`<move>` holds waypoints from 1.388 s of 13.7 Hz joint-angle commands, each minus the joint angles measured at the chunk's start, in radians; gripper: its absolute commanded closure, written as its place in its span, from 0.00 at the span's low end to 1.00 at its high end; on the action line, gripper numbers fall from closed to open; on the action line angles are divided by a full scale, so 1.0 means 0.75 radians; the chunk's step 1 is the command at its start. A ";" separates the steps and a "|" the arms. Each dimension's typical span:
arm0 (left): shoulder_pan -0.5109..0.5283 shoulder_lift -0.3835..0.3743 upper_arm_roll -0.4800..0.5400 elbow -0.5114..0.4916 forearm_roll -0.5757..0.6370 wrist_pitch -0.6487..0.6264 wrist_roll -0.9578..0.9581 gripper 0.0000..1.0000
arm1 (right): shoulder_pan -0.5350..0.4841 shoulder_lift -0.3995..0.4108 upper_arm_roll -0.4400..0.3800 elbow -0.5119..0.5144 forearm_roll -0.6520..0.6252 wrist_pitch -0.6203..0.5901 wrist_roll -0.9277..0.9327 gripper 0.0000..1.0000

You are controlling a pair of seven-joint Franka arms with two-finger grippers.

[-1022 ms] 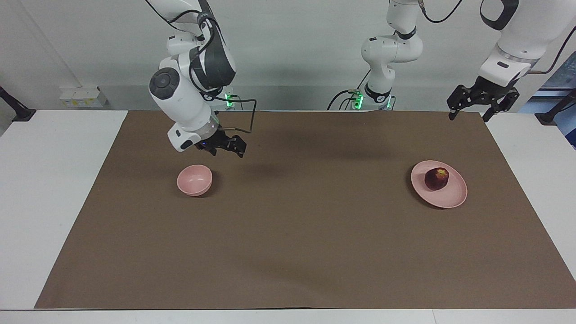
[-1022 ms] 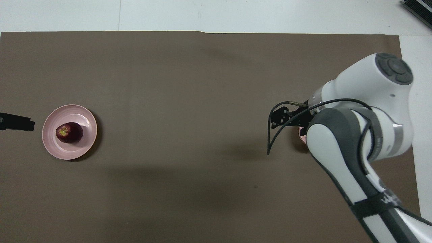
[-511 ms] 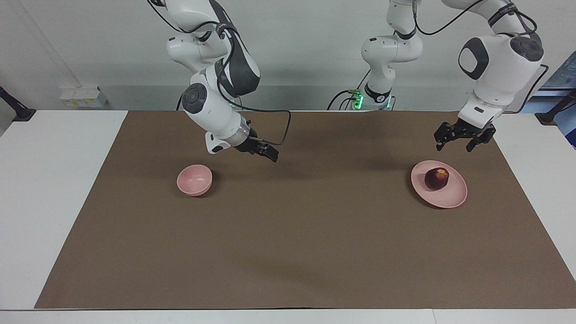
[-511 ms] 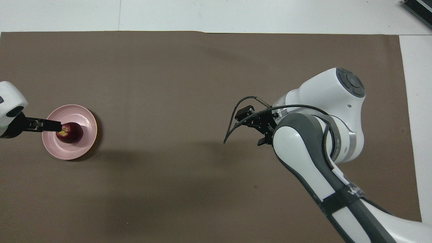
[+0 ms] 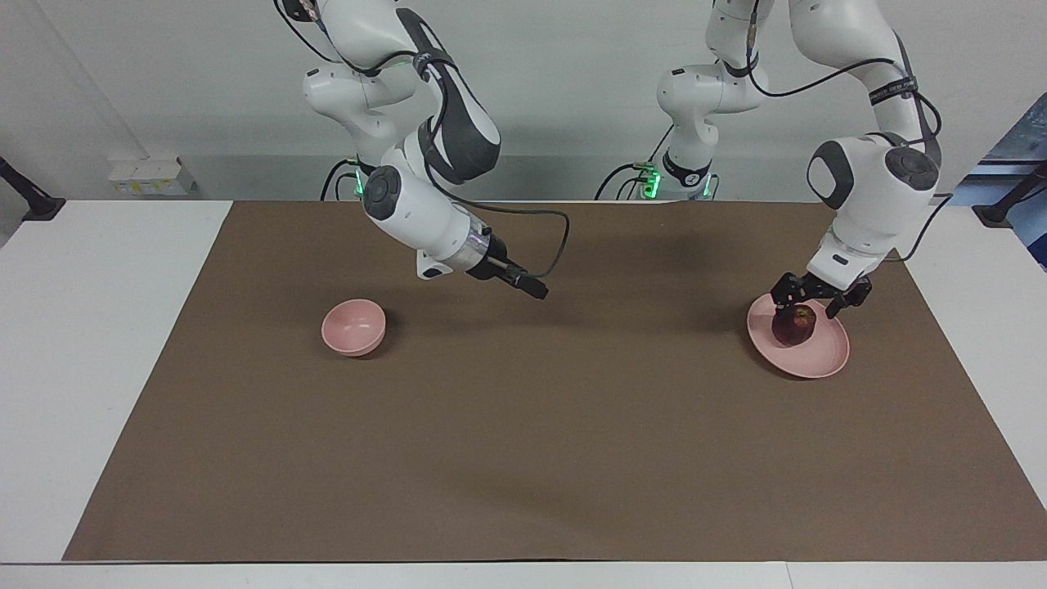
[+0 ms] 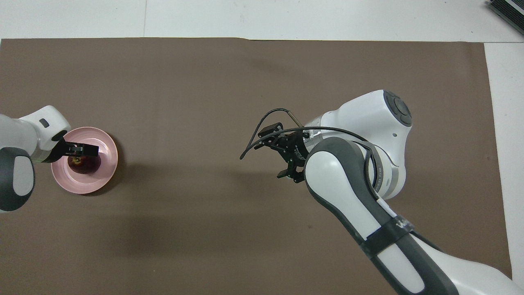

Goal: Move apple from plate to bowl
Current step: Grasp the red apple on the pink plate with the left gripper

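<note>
Next, my left gripper grabs the apple by its rounded sides to move it off the plate (image 6: 82,186) and hand it to my right gripper, which will take it to the bowl.
The dark red apple (image 5: 792,329) sits on the pale pink plate (image 5: 822,360) at the left arm's end of the table. My left gripper (image 5: 812,301) is open and low over the apple, a finger on each side of its top. In the overhead view this gripper (image 6: 80,150) covers part of the apple (image 6: 88,166) on the plate (image 6: 82,186). The small pink bowl (image 5: 353,326) stands empty toward the right arm's end; the right arm hides it in the overhead view. My right gripper (image 5: 536,289) is open and empty over the bare mat, between bowl and plate, and also shows in the overhead view (image 6: 276,152).
A brown mat (image 5: 523,425) covers most of the white table (image 5: 98,343). A black cable loops off the right wrist (image 6: 262,131).
My left gripper has come down from above the table's edge onto the apple. My right gripper has swung away from the bowl toward the table's middle.
</note>
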 commanded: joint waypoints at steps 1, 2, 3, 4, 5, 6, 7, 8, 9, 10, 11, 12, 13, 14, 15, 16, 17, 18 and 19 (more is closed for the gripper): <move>0.018 -0.010 -0.003 -0.052 -0.003 0.063 0.018 0.00 | 0.038 0.021 0.002 0.031 0.080 0.055 0.054 0.00; 0.026 -0.010 -0.003 -0.054 -0.003 0.069 0.020 0.00 | 0.049 0.021 0.002 0.035 0.087 0.075 0.075 0.00; 0.053 -0.012 -0.003 -0.056 -0.003 0.071 0.026 0.00 | 0.049 0.023 0.002 0.051 0.087 0.073 0.089 0.00; 0.057 -0.014 -0.003 -0.062 -0.003 0.073 0.028 0.00 | 0.047 0.023 0.002 0.058 0.091 0.071 0.101 0.00; 0.059 -0.016 -0.003 -0.070 -0.001 0.081 0.028 0.00 | 0.053 0.025 0.002 0.062 0.113 0.081 0.124 0.00; 0.057 -0.004 -0.003 -0.087 0.001 0.102 0.028 0.02 | 0.079 0.031 0.002 0.070 0.130 0.096 0.142 0.00; 0.057 -0.002 -0.003 -0.103 0.001 0.134 0.028 0.04 | 0.090 0.041 0.002 0.092 0.130 0.102 0.169 0.00; 0.055 -0.004 -0.003 -0.107 0.001 0.134 0.028 0.07 | 0.094 0.045 0.002 0.107 0.130 0.104 0.197 0.00; 0.055 -0.006 -0.003 -0.109 0.001 0.128 0.026 0.14 | 0.094 0.053 0.002 0.117 0.128 0.104 0.206 0.00; 0.053 -0.008 -0.003 -0.109 0.001 0.112 0.026 0.23 | 0.094 0.056 0.002 0.117 0.130 0.104 0.208 0.00; 0.055 -0.012 -0.005 -0.107 0.001 0.082 0.026 0.39 | 0.096 0.056 0.002 0.117 0.130 0.104 0.228 0.00; 0.057 -0.014 -0.005 -0.103 0.001 0.041 0.020 0.59 | 0.096 0.056 0.002 0.119 0.128 0.122 0.259 0.00; 0.061 -0.014 -0.003 -0.093 0.001 0.016 0.024 0.72 | 0.098 0.056 0.002 0.119 0.128 0.165 0.281 0.00; 0.063 -0.025 -0.003 -0.089 0.001 0.012 0.022 0.93 | 0.118 0.058 0.002 0.119 0.126 0.188 0.312 0.00; 0.063 -0.037 -0.003 -0.079 0.001 0.012 0.020 0.98 | 0.135 0.058 0.002 0.121 0.130 0.190 0.322 0.00; 0.061 -0.059 -0.005 -0.069 0.001 0.012 0.022 1.00 | 0.135 0.060 0.002 0.121 0.134 0.192 0.330 0.00; 0.059 -0.090 -0.011 -0.060 -0.003 0.014 0.022 1.00 | 0.137 0.062 0.002 0.125 0.140 0.214 0.373 0.00; 0.051 -0.108 -0.015 -0.048 -0.005 0.002 0.022 1.00 | 0.143 0.066 0.002 0.139 0.138 0.237 0.398 0.00; 0.041 -0.123 -0.022 -0.018 -0.017 -0.053 0.024 1.00 | 0.143 0.072 0.002 0.141 0.142 0.255 0.410 0.00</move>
